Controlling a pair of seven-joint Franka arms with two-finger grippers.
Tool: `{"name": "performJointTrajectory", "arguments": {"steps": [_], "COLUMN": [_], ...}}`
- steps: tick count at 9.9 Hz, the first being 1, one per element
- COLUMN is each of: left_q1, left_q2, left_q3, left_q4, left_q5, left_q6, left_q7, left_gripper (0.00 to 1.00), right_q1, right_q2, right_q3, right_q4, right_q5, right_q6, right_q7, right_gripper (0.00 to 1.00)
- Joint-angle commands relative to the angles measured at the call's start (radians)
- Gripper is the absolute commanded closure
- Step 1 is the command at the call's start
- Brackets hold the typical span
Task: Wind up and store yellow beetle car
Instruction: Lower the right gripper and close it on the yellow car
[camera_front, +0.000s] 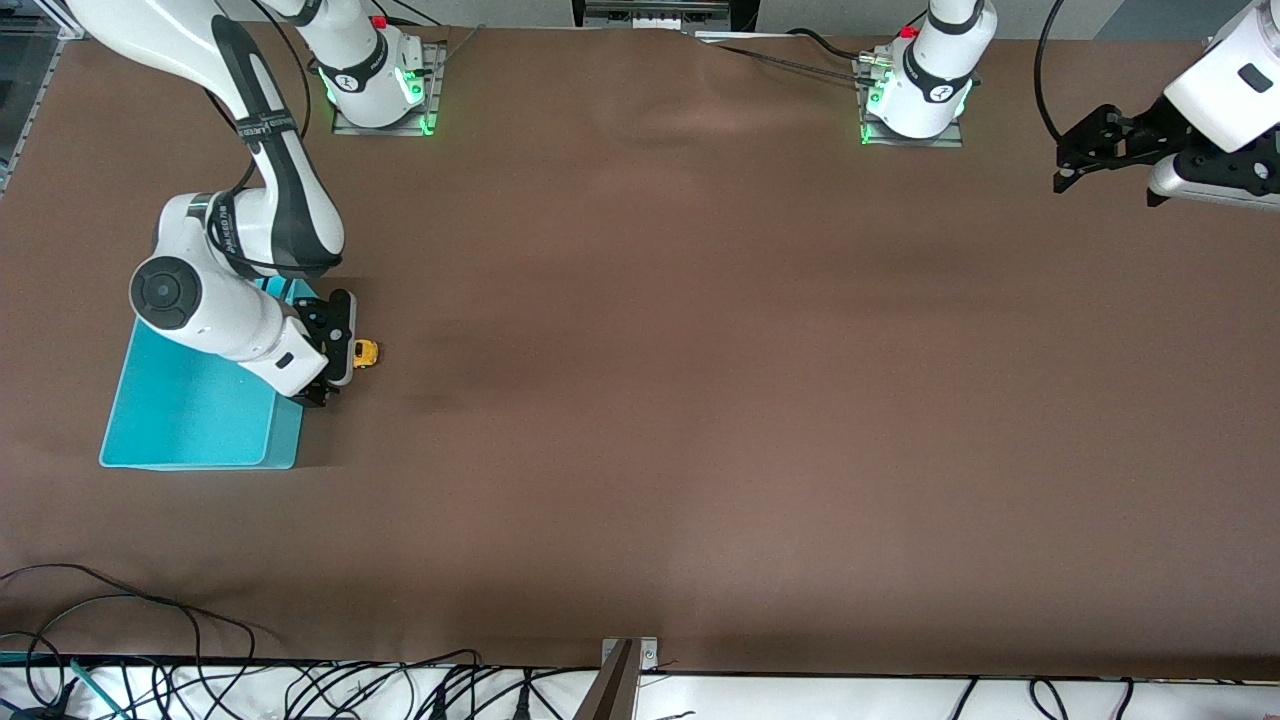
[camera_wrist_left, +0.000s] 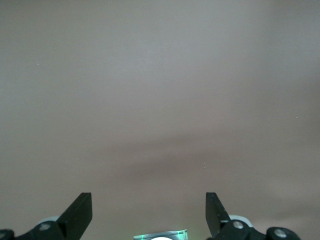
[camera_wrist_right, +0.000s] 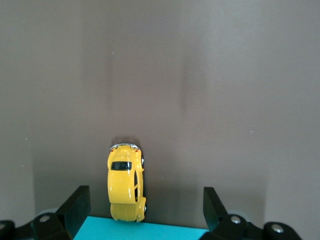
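Observation:
The yellow beetle car (camera_front: 365, 353) should be stored in the turquoise bin (camera_front: 190, 405), so my right gripper should grab it by its side doors next.
The yellow beetle car (camera_front: 365, 353) sits on the brown table right beside the turquoise bin (camera_front: 190, 405), on the bin's side toward the left arm's end. My right gripper (camera_front: 335, 348) hovers over the bin's rim and the car, fingers open with nothing held. In the right wrist view the car (camera_wrist_right: 126, 187) lies lengthwise, closer to one finger, its end meeting the bin's rim (camera_wrist_right: 150, 231), with the right gripper (camera_wrist_right: 146, 195) spread wide around it. My left gripper (camera_front: 1075, 155) waits open, up over the left arm's end of the table; the left gripper (camera_wrist_left: 148, 200) sees bare table and part of an arm's base plate.
The bin has nothing in it where it shows; the right arm covers part of it. Both arm bases (camera_front: 385, 85) (camera_front: 915, 95) stand on plates along the table's edge farthest from the front camera. Cables (camera_front: 300, 690) and a bracket (camera_front: 625, 670) run along the nearest edge.

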Motion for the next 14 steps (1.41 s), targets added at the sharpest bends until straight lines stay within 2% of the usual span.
{"name": "performJointTrajectory", "arguments": {"steps": [1,3,6,8,10,14], "left_q1": [0.02,0.026,0.026,0.023,0.025,0.025], "left_q2": [0.027,0.03,0.03,0.031,0.04,0.04], "left_q3": [0.009,0.009,0.008,0.003,0.003,0.003], "left_q4": [0.046,0.048,0.042,0.04,0.042,0.045], "left_q5": [-0.056,-0.055,-0.028,0.06,0.072,0.071], "left_q6": [-0.025,-0.025,-0.032,-0.048,-0.048,-0.048], "left_q7": [-0.012,-0.015,-0.014,-0.009,-0.009,-0.008], "left_gripper": [0.0,0.0,0.0,0.0,0.0,0.0], "right_q1": [-0.003,-0.013,-0.023,-0.023,-0.023,-0.023], "right_q2": [-0.052,-0.05,-0.043,-0.023,-0.023,-0.006], "right_q3": [-0.014,-0.04,-0.04,-0.037,-0.008,-0.006], "right_q4": [-0.114,-0.199,-0.274,-0.288,-0.296,-0.296], "right_q5": [-0.005,0.019,0.025,0.025,0.027,0.027], "right_q6": [0.099,0.204,0.322,0.379,0.39,0.411], "right_q7": [-0.077,-0.085,-0.088,-0.111,-0.111,-0.11], "right_gripper": [0.0,0.0,0.0,0.0,0.0,0.0]}}
